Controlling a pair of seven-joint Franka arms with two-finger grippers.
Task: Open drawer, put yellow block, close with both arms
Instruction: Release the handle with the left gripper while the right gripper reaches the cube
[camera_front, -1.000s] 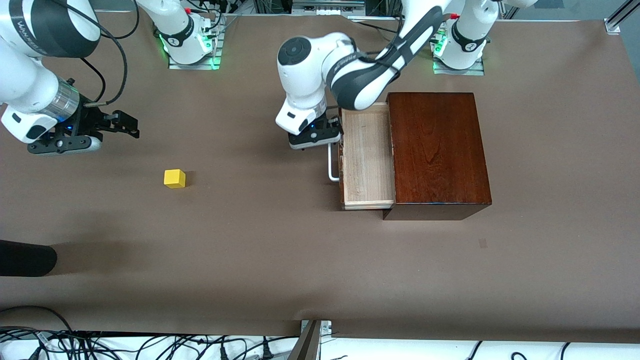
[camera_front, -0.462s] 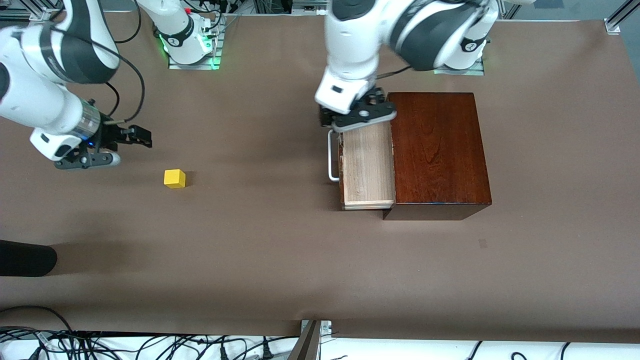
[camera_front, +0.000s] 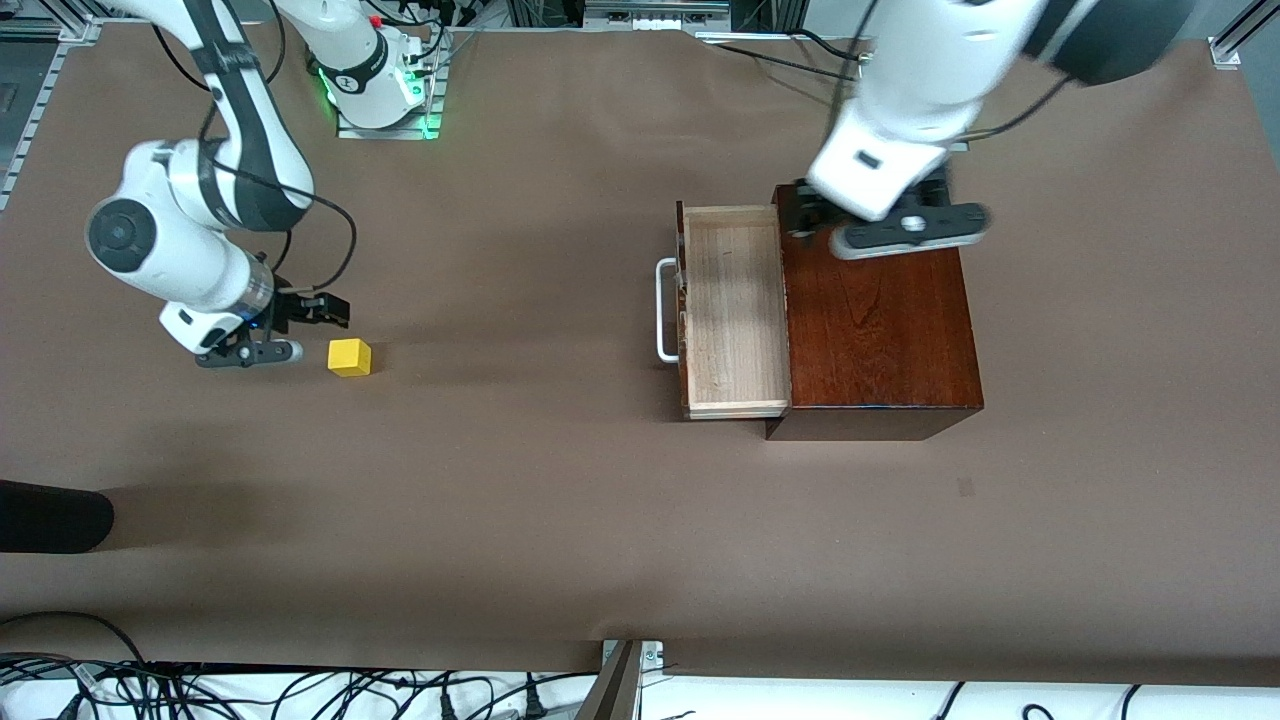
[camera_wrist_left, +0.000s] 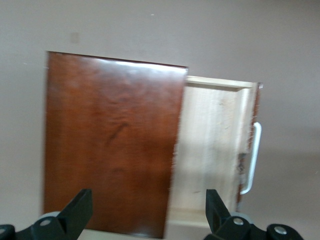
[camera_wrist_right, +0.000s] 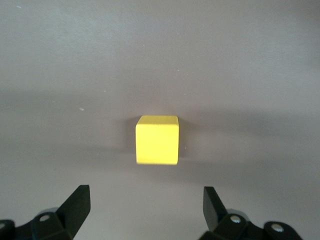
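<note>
My right gripper should put the yellow block (camera_front: 349, 357) in the open drawer (camera_front: 730, 310), so next it will grab the block by its two opposite sides.
The yellow block (camera_front: 349, 357) (camera_wrist_right: 157, 140) sits on the brown table toward the right arm's end. My right gripper (camera_front: 300, 330) (camera_wrist_right: 146, 205) hangs open just beside it and holds nothing. The drawer (camera_front: 730, 310) (camera_wrist_left: 210, 145) stands pulled out of the mahogany box (camera_front: 880, 320) (camera_wrist_left: 110, 145), its pale tray bare and its white handle (camera_front: 665, 310) (camera_wrist_left: 252, 157) free. My left gripper (camera_front: 870, 225) (camera_wrist_left: 148, 207) is open and holds nothing. It hovers over the box's top, by the edge where the drawer comes out.
A dark rounded object (camera_front: 50, 515) lies at the table's edge at the right arm's end, nearer the camera than the block. Cables (camera_front: 300, 690) run along the near edge. Metal base plates (camera_front: 385, 115) hold the arms at the back.
The left gripper has left the drawer handle, risen and swung over the box. The right gripper has come down and closer to the yellow block. The drawer stays open.
</note>
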